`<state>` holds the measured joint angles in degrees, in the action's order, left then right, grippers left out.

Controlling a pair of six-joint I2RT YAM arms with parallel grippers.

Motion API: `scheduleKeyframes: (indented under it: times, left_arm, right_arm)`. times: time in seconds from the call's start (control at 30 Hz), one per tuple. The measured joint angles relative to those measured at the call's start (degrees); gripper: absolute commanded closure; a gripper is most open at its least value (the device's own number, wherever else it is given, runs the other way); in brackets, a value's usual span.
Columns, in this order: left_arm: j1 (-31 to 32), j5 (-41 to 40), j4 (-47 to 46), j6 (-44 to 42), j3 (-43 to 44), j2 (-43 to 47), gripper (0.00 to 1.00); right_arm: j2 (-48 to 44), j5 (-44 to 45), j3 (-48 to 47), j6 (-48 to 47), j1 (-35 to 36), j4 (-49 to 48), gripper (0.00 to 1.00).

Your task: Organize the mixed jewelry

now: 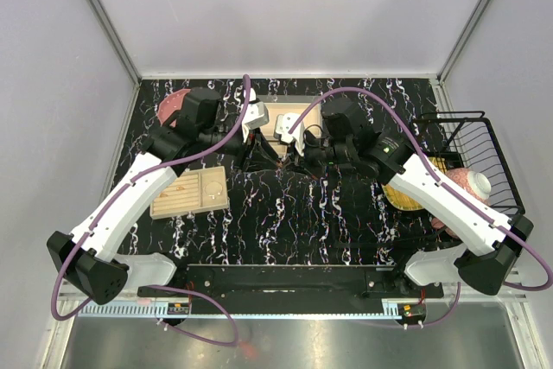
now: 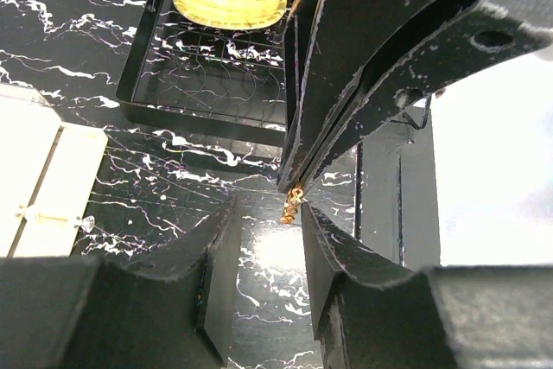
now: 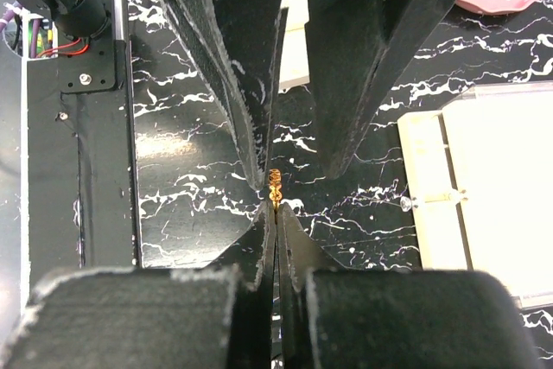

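The gold piece's loose end [image 2: 288,216] lies between the left gripper's fingers, nearer one of them. The left gripper needs to close on the loose end, as it would hold it by closing now.
My right gripper [image 3: 275,211] is shut on a tiny twisted orange-gold jewelry piece [image 3: 275,184], which sticks out past its tips. It holds the piece above the black tabletop. My left gripper [image 2: 268,207] is open and faces the right one tip to tip. The gold piece [image 2: 292,206] hangs between its fingertips, close to one finger; I cannot tell if it touches. In the top view both grippers, left [image 1: 264,155] and right [image 1: 292,158], meet at the table's middle. The piece is too small to see there. A thin pale hoop [image 1: 213,187] lies in the beige tray [image 1: 164,207].
A second beige tray [image 1: 281,116] lies just behind the grippers, with a small clear stud [image 3: 406,203] at its edge. A black wire basket [image 1: 484,140] stands at the right, beside a yellow bowl [image 1: 406,196] and a pink-and-white object [image 1: 471,183]. A pink dotted item [image 1: 171,105] lies at the back left.
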<state>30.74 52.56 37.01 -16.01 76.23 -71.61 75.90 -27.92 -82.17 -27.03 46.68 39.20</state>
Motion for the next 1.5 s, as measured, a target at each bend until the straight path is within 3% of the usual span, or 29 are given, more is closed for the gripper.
scheduleKeyframes:
  times: [0.3, 0.47, 0.7, 0.87, 1.0, 1.03, 1.17, 1.27, 1.5]
  left_arm:
    - [0.42, 0.33, -0.83, 0.68, -1.38, 0.00, 0.68]
    - [0.42, 0.42, -0.98, 1.09, -1.49, 0.00, 0.85]
    - [0.52, 1.07, -1.14, 1.27, -1.51, 0.00, 1.00]
    - [0.59, 1.22, -1.14, 1.27, -1.51, 0.00, 1.00]
    - [0.63, 1.20, -1.14, 1.27, -1.51, -0.02, 1.00]
    - [0.66, 1.18, -1.14, 1.27, -1.51, -0.02, 1.00]
    - [0.68, 0.33, -1.18, 1.27, -1.51, -0.11, 1.00]
    - [0.63, -1.03, -1.18, 0.83, -1.49, -0.11, 1.00]
    - [-1.95, -5.14, 1.27, -4.52, -1.01, -0.11, 1.00]
  right_arm:
    - [0.00, 0.04, 0.00, 0.39, -0.04, -0.87, 1.00]
    - [0.00, 0.07, 0.00, 0.48, -0.20, -0.90, 1.00]
    - [0.00, 0.46, 0.00, 0.61, -0.31, -1.11, 1.00]
    - [0.00, 0.46, 0.00, 0.98, -0.39, -1.22, 1.00]
    - [0.00, 0.44, 0.02, 1.22, -0.42, -1.22, 0.84]
    - [0.00, 0.44, 0.04, 1.40, -0.42, -1.22, 0.70]
    - [0.00, 0.46, 0.26, 1.66, -0.42, -1.44, 0.50]
    - [-0.13, 0.57, 0.55, 1.73, -0.42, -1.60, 0.44]
    - [-2.60, 3.74, 2.38, 1.57, -0.61, -2.14, 0.42]
